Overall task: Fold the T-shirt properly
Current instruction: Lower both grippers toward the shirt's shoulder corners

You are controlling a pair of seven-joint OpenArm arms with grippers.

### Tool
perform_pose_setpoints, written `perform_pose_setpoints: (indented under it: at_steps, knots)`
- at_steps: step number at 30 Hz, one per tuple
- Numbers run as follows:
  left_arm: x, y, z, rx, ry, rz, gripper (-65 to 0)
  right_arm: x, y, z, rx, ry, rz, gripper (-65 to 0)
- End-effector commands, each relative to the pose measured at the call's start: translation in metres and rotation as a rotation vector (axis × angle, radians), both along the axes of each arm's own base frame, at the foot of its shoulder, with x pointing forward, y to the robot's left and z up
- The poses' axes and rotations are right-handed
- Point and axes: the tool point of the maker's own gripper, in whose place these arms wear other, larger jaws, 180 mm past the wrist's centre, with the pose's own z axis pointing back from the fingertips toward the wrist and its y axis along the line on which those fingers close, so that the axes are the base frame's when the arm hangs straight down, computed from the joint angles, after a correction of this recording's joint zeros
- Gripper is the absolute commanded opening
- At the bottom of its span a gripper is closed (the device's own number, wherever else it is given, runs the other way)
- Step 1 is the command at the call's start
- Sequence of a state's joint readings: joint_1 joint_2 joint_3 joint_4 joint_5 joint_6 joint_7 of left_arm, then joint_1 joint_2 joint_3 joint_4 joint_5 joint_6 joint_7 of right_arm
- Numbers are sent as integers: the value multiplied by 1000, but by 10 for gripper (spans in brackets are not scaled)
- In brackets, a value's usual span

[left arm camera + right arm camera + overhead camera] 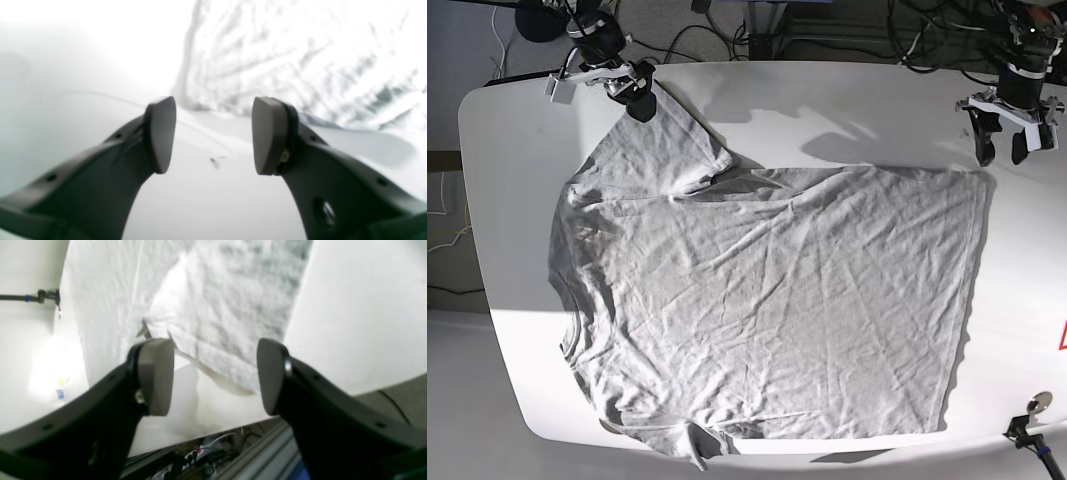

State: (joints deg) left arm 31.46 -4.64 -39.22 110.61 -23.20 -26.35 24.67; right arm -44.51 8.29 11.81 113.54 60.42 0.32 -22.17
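My fingers centre on the near sleeve's edge point(218, 368) but are still too high above it, so closing now would miss. My right gripper should lower about 4 cm first, then close on the sleeve.
The light grey, wrinkled T-shirt point(767, 300) lies spread flat on the white table point(847, 100), collar to the left and hem to the right; no lettering shows. My right gripper point(632, 98) hovers open at the tip of the near sleeve, at the far left. In the right wrist view its fingers point(215, 376) stand apart and empty, with the sleeve point(217, 306) just ahead. My left gripper point(1002, 150) is open above the shirt's near right hem corner. The left wrist view shows it point(213, 135) empty, with cloth point(300, 60) beyond it.
Cables and stands point(757, 30) crowd the floor by the table's near edge. A power strip point(200, 456) and wires lie below the table edge under my right gripper. A small clamp point(1027, 425) sits at the far right corner, and a red mark point(1061, 338) at the right edge.
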Motion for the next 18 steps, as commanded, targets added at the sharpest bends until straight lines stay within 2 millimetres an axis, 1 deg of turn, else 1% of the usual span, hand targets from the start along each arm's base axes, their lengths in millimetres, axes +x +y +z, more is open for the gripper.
perform_pose_setpoints:
  at_steps: [1, 4, 8, 18]
  knots:
    - [5, -1, 10, 8, -27, -20, -311, -2, 1, 4, 17, -6, 6, -277]
    - [6, 0, 9, 12, -18, -20, -311, -8, 0, -4, 24, 45, -8, -277]
    - [7, -1, 9, 10, -18, -24, -311, -15, 8, -8, 55, 78, -18, -277]
    - [5, 0, 8, 13, -13, -21, -311, -33, 5, -37, 64, 169, -35, -277]
